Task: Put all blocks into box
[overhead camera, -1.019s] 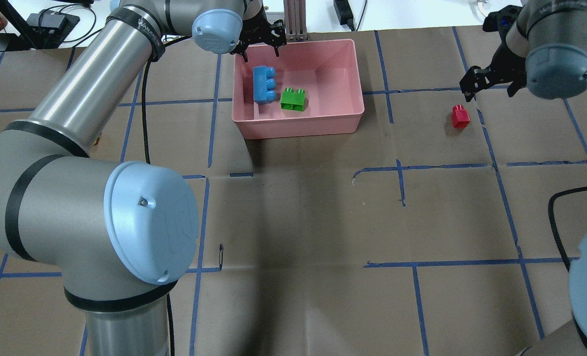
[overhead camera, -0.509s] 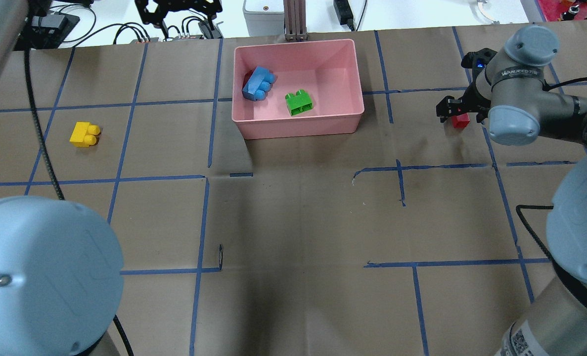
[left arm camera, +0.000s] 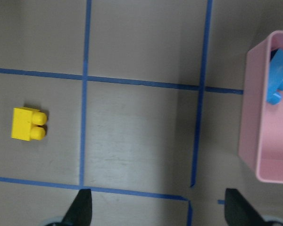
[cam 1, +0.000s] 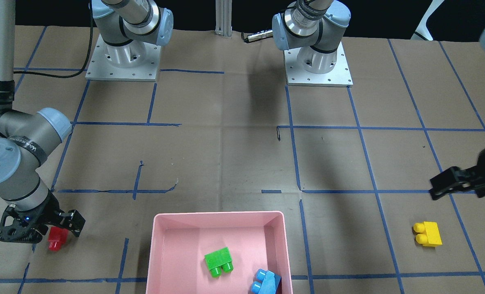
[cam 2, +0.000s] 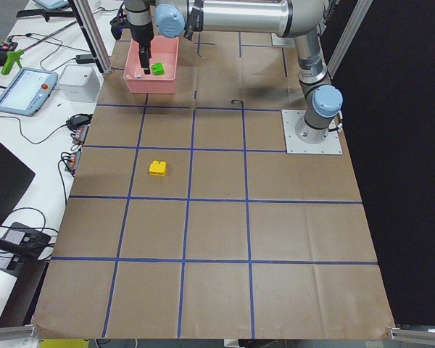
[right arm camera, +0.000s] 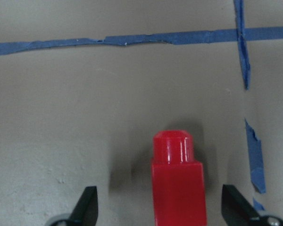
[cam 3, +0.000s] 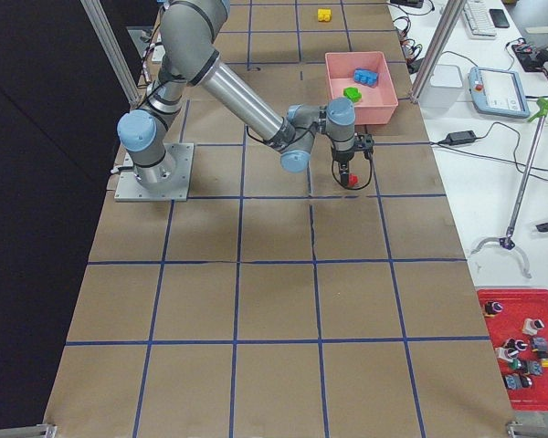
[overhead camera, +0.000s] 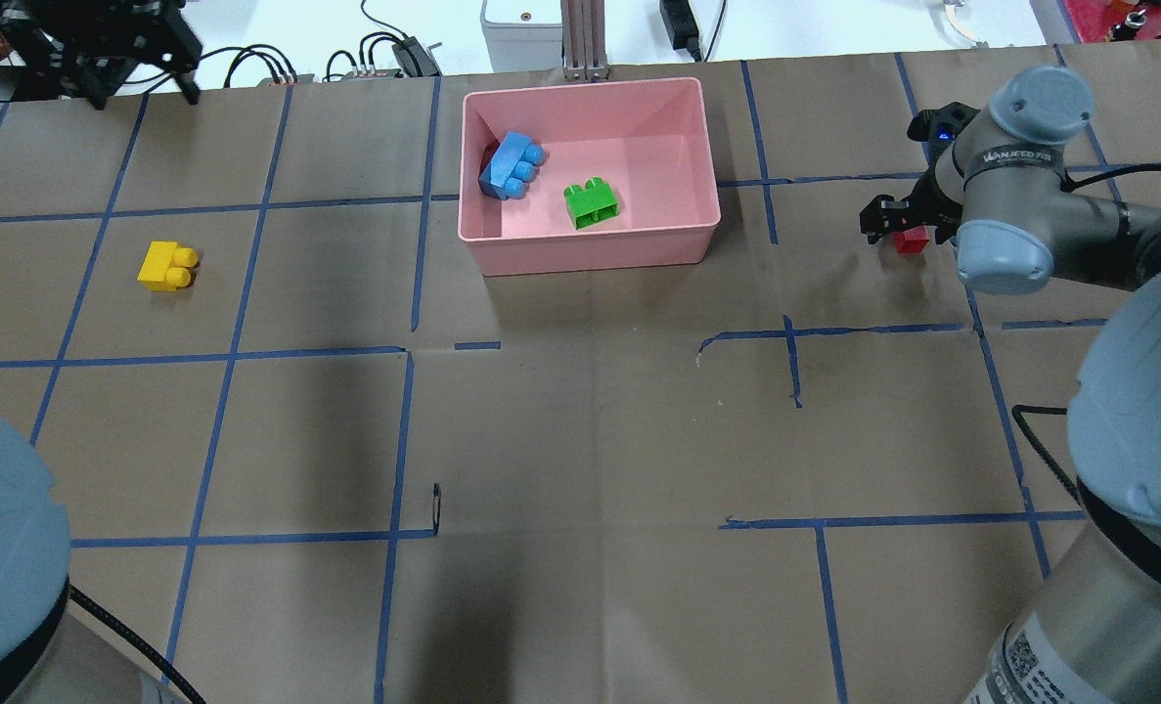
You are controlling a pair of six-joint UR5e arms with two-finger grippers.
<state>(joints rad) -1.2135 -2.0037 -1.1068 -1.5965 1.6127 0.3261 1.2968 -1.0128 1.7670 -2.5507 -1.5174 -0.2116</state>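
The red brick's studs are round, so I should next grab the brick with my right gripper by the flat sides of its body [right arm camera: 179,195].
The pink box [overhead camera: 707,156] holds the green brick [overhead camera: 591,203] and the light blue brick [overhead camera: 510,164], which leans against its left wall. The red brick [overhead camera: 911,241] stands on the table to the box's right. My right gripper [overhead camera: 898,223] is open and low around it, with the fingertips [right arm camera: 87,209] apart on either side of the red brick [right arm camera: 178,183]. The yellow brick [overhead camera: 167,266] lies far left of the box. My left gripper [overhead camera: 140,88] is open, empty and high between the yellow brick [left arm camera: 28,124] and the box [left arm camera: 269,160].
Blue tape lines grid the brown paper table top. Cables and devices [overhead camera: 394,54] and an aluminium post [overhead camera: 580,39] stand beyond the far edge behind the box. The arm bases [cam 1: 123,57] [cam 1: 318,61] sit at the robot's side.
My left gripper has left the box's far corner and swung left. The blue brick now leans on the box wall. My right gripper has come down around the red brick.
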